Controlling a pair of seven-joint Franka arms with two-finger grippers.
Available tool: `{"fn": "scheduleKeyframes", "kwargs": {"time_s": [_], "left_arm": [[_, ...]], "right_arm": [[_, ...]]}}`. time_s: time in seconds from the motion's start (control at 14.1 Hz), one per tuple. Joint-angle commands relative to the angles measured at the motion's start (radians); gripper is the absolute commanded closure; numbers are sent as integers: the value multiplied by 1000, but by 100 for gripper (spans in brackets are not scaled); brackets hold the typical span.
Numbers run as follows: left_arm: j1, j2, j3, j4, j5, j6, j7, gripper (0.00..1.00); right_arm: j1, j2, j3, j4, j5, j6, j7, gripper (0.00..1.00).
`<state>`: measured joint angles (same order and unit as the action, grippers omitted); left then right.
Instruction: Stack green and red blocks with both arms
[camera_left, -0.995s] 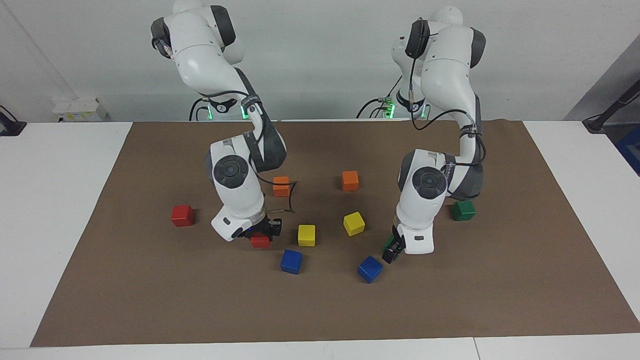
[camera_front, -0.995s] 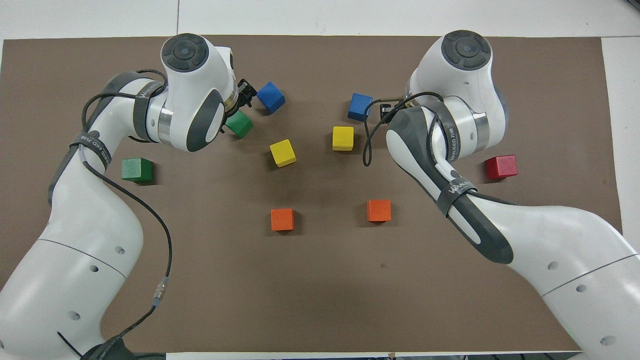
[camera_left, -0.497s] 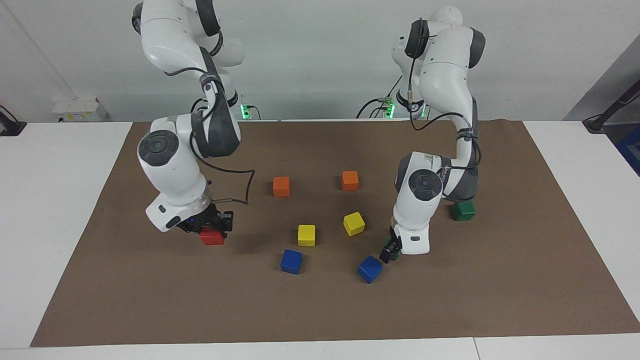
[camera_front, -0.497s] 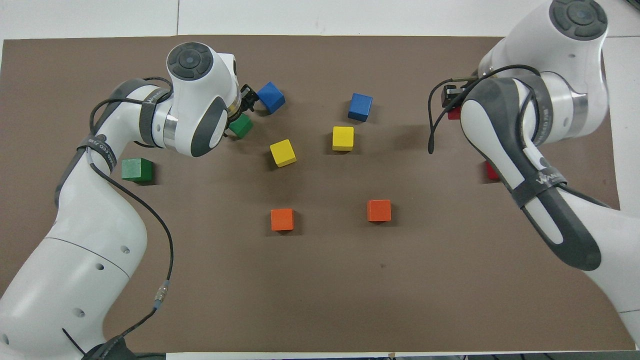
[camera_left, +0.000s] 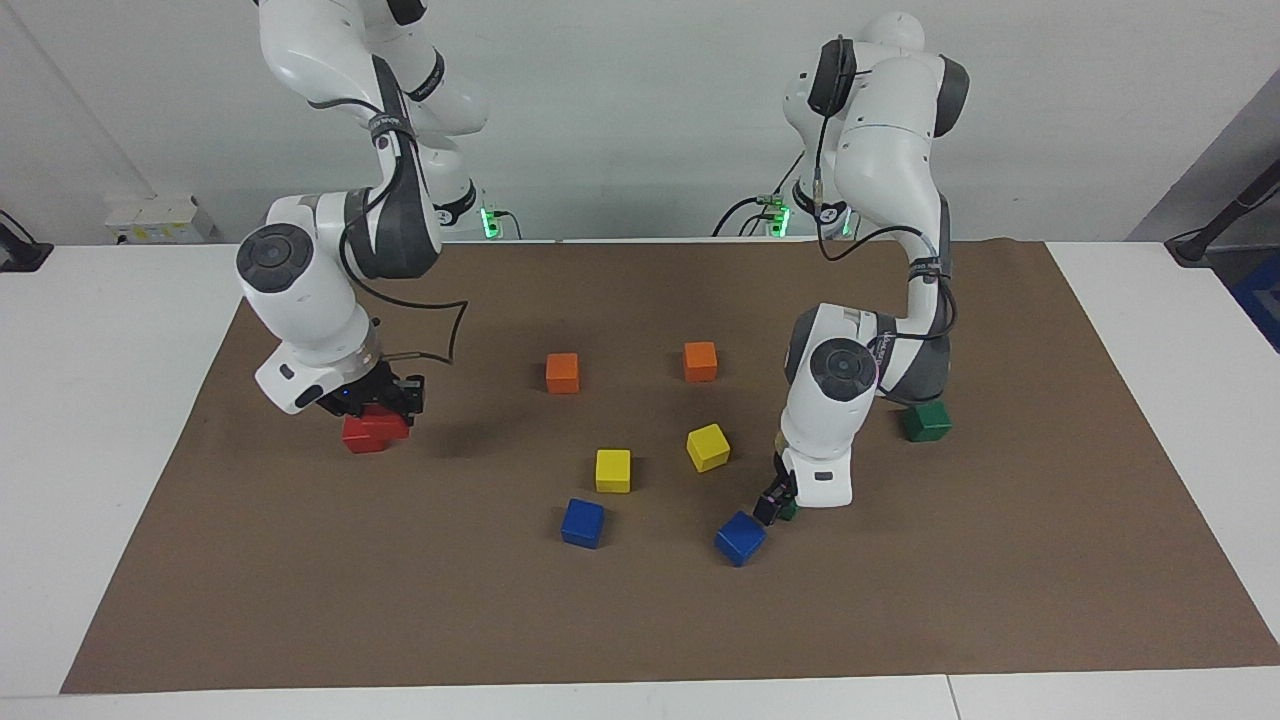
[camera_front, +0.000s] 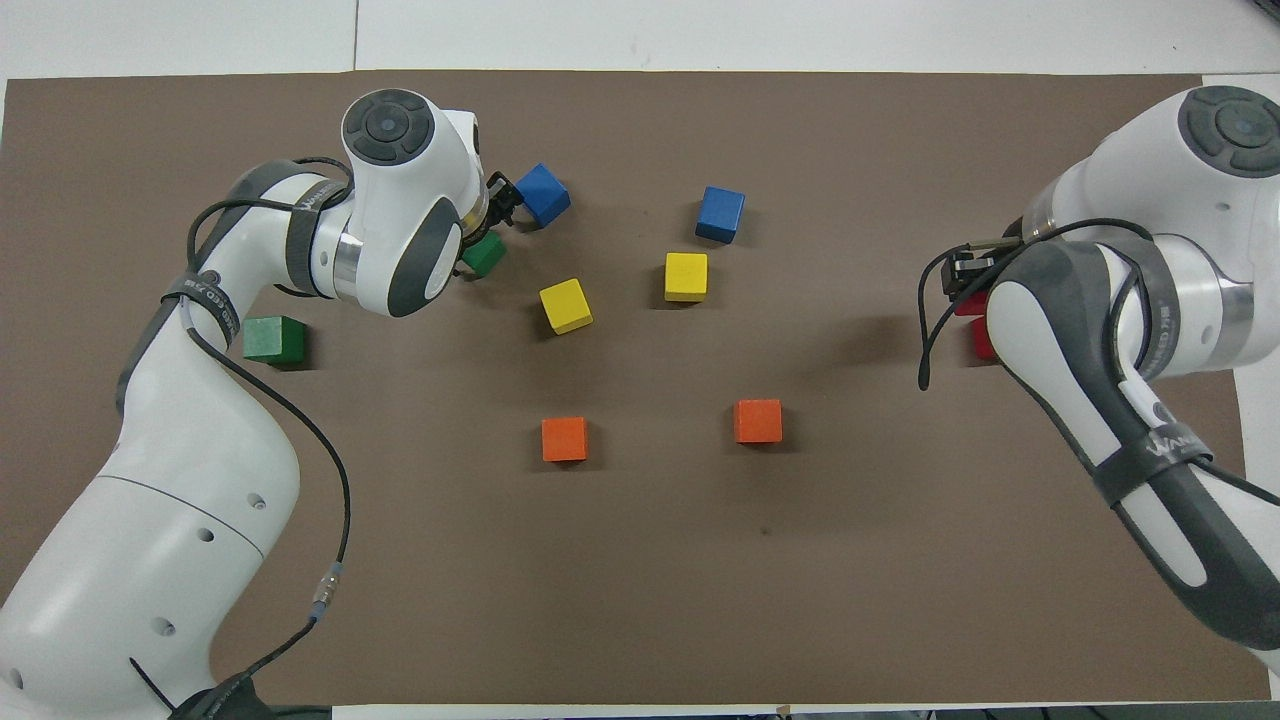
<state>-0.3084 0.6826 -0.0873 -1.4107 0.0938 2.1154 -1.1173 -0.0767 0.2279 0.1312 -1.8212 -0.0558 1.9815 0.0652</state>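
The green block (camera_front: 485, 253) is ready for my left gripper to close on it. My left gripper's fingers reach down around it, close beside the blue cube (camera_front: 543, 196), so they would hold the block if they closed now.
My right gripper (camera_left: 383, 402) is shut on a red block (camera_left: 388, 420) and holds it low over the second red block (camera_left: 360, 437), which lies toward the right arm's end of the mat; whether the two touch I cannot tell. In the overhead view the right forearm covers much of the lying red block (camera_front: 968, 303) (camera_front: 981, 340). My left gripper (camera_left: 778, 503) is down at a green block (camera_left: 789, 510), close beside a blue cube (camera_left: 740, 538); the green block also shows in the overhead view (camera_front: 484, 253). The second green block (camera_left: 926, 421) lies nearer to the robots.
Two orange cubes (camera_left: 562, 372) (camera_left: 700, 361), two yellow cubes (camera_left: 613, 470) (camera_left: 708, 447) and another blue cube (camera_left: 582, 522) lie mid-mat on the brown mat (camera_left: 640, 620). White table (camera_left: 90, 400) surrounds the mat.
My right gripper has carried a red block from beside the yellow cube toward the right arm's end, to over the other red block. My left gripper has sunk a little at the green block.
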Motion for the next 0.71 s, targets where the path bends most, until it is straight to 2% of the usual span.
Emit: {"fn": "scheduleKeyframes", "kwargs": {"time_s": [0.0,0.36,0.5,0.57,0.64], "left_arm": [[-9,-37,12,-51,20,21,-21,3],[-8,-37,12,-56,20,24,-21,3],[-5,-38,12,-65,20,32,-21,3],[-5,-41,12,-73,20,38,-21,7],[-6,-44,12,-71,20,34,-21,23]], "right_arm": [[-60,-97,13,-147,-9,72,-73,100],[-121,-102,13,-179,-9,109,-162,100],[-139,-102,13,-207,-7,163,-192,100],[-144,-98,13,-210,-7,171,-197,100],[-144,-94,13,-210,-7,172,-199,100]]}}
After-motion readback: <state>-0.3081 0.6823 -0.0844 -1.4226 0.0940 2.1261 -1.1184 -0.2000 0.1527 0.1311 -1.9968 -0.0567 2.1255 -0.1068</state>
